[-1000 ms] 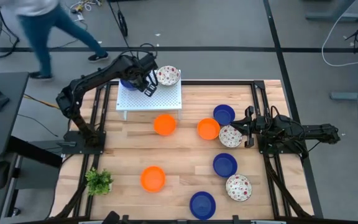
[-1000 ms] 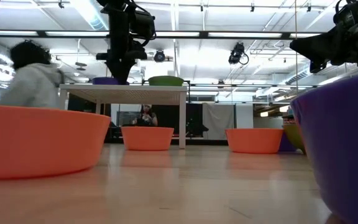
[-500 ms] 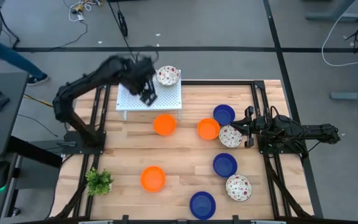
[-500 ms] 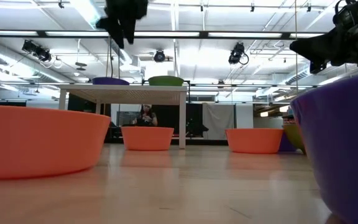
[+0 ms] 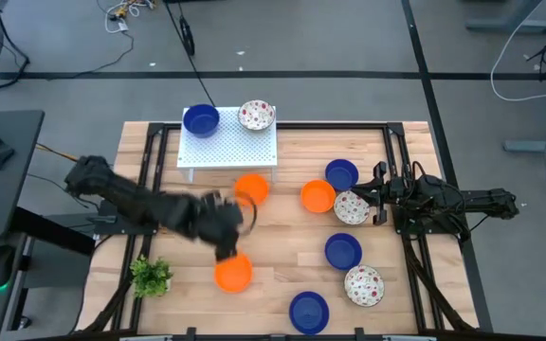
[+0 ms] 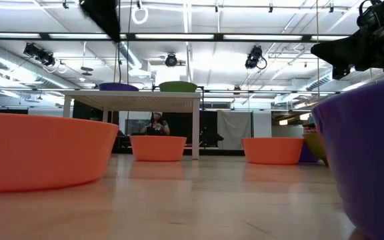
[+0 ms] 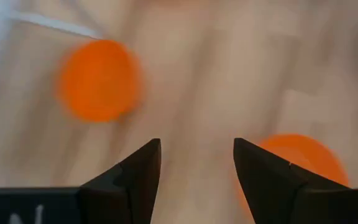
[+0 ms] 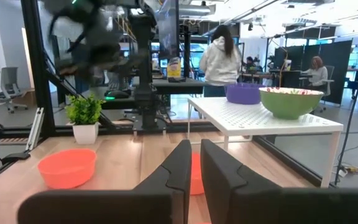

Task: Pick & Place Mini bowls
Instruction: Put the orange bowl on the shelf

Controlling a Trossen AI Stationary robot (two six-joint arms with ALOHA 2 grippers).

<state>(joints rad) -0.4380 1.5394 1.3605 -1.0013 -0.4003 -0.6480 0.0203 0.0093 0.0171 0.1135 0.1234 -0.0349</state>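
The near orange bowl has to go on the white perforated rack [image 5: 227,152], so I should next grab the bowl by its rim [image 5: 247,284] with my left gripper.
My left gripper [image 5: 227,246] hovers open and holds nothing, just above and to the far side of the near orange bowl [image 5: 233,273]. In the left wrist view this bowl [image 7: 300,158] shows partly behind one finger, with another orange bowl [image 7: 98,79] farther off. A blue bowl [image 5: 201,119] and a speckled bowl [image 5: 257,116] stand on the white perforated rack [image 5: 227,152]. More orange [image 5: 318,196], blue [image 5: 342,251] and speckled [image 5: 364,285] bowls rest on the table. My right gripper [image 5: 377,194] waits shut at the right edge.
A small green plant [image 5: 150,277] stands at the near left corner, close to my left arm. Another blue bowl [image 5: 308,312] sits by the near edge. Bare wood lies between the two orange bowls in the table's middle. A black frame rail [image 5: 394,152] runs along the right side.
My left gripper has come away from the blue bowl on the rack and swung fast from the far left toward the near edge, ending over the near orange bowl. The blue bowl stays on the rack. A person walking behind the table has left the view.
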